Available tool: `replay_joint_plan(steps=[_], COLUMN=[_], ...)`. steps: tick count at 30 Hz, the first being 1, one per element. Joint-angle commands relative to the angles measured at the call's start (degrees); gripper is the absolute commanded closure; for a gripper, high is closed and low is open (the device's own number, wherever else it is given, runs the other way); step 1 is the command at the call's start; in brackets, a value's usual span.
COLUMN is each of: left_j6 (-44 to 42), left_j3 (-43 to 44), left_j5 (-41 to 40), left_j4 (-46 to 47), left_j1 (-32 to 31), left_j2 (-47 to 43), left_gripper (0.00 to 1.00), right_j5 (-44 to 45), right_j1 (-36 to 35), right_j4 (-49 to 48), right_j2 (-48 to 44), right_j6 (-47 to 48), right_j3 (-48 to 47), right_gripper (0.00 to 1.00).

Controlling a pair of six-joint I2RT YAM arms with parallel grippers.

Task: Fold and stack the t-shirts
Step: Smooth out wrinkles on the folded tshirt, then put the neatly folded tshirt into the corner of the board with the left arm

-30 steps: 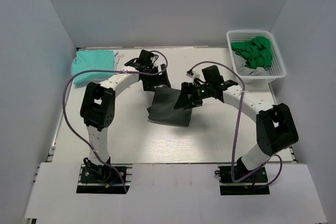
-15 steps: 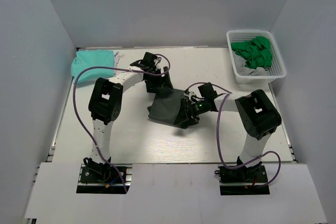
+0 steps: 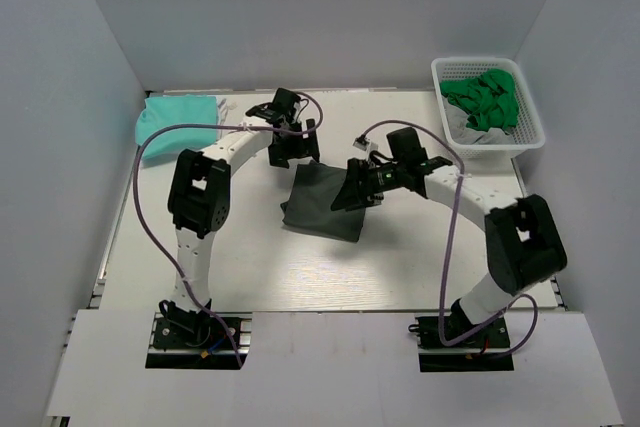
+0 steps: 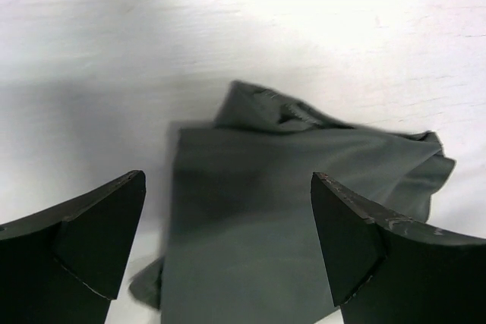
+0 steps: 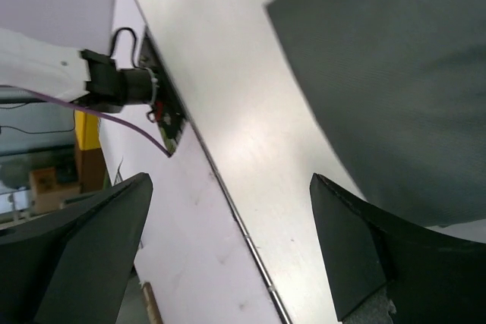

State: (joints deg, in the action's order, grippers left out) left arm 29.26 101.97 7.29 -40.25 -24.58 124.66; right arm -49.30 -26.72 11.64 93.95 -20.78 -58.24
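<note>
My left gripper grips the folded dark grey-green t-shirt by its side facing the mint-teal t-shirt next, to stack it there.
A dark grey-green t-shirt lies folded into a rough square at the table's middle. My left gripper hovers open just above its far edge; in the left wrist view the shirt fills the space below the spread fingers, and the gripper holds nothing. My right gripper hangs open over the shirt's right edge. In the right wrist view the shirt sits upper right and the gripper is empty. A mint-teal t-shirt lies folded at the far left.
A white mesh basket at the far right corner holds a crumpled bright green t-shirt over a pale grey one. Grey walls close in the table on three sides. The left arm's base shows in the right wrist view.
The right arm dipped low onto the dark shirt's right edge half a second ago and has lifted back up. The left gripper has drawn back slightly toward the far side. The shirt lies flat.
</note>
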Motion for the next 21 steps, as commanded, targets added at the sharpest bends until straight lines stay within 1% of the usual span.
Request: replay_joint_plan(steps=[1,2,3,6,8,10,12,13,14,16,17,21], left_j6=[-0.95,-0.95,-0.95,-3.40,-4.47,-5.35,-5.35,-5.35,-3.52,-2.37,-1.84,-0.52], left_j3=[-0.89,-1.77,-2.56,-7.04,-12.48,-18.09,-21.80,-22.69,-23.57,-25.93,-26.47,-25.78], left_j5=[-6.23,-6.84,-6.85,-4.23,-1.85,1.58,5.97,7.29,8.00,9.66,12.02,14.77], left_j4=[-6.05,-6.85,-7.56,-8.96,-7.57,-4.06,-1.34,-0.54,0.16,3.06,4.29,6.85], left_j1=[-0.56,-0.56,-0.56,-0.56,-0.56,-0.56,-0.56,-0.56,-0.56,-1.08,-1.09,-1.09], left_j2=[-7.41,-8.46,-8.47,-10.92,-12.77,-14.44,-14.97,-14.97,-14.97,-14.97,-14.97,-12.78], left_gripper=[0.00,0.00,0.00,0.00,0.00,0.00,0.00,0.00,0.00,0.00,0.00,0.00], right_j5=[-1.15,-0.89,-0.54,2.01,2.54,2.72,2.45,2.37,2.19,1.75,1.92,3.07], right_j1=[0.18,0.26,0.70,0.61,0.79,0.88,0.88,1.14,0.97,1.23,1.23,1.67], right_j4=[3.91,3.83,3.74,5.49,6.90,7.43,8.48,8.92,9.54,12.70,13.75,14.29], right_j2=[-5.26,-5.97,-8.58,-10.63,-11.42,-11.68,-11.51,-11.16,-10.90,-10.11,-10.02,-11.42], right_j6=[-0.84,-1.28,-1.55,-0.85,-0.59,-0.67,0.29,1.51,1.87,2.93,3.54,4.69], right_j3=[-1.44,-0.74,-0.30,-0.38,-0.65,-0.91,-1.61,-1.88,-2.75,-4.51,-4.95,-4.60], right_gripper=[0.10,0.10,0.10,0.10,0.10,0.10,0.10,0.10,0.10,0.10,0.10,0.10])
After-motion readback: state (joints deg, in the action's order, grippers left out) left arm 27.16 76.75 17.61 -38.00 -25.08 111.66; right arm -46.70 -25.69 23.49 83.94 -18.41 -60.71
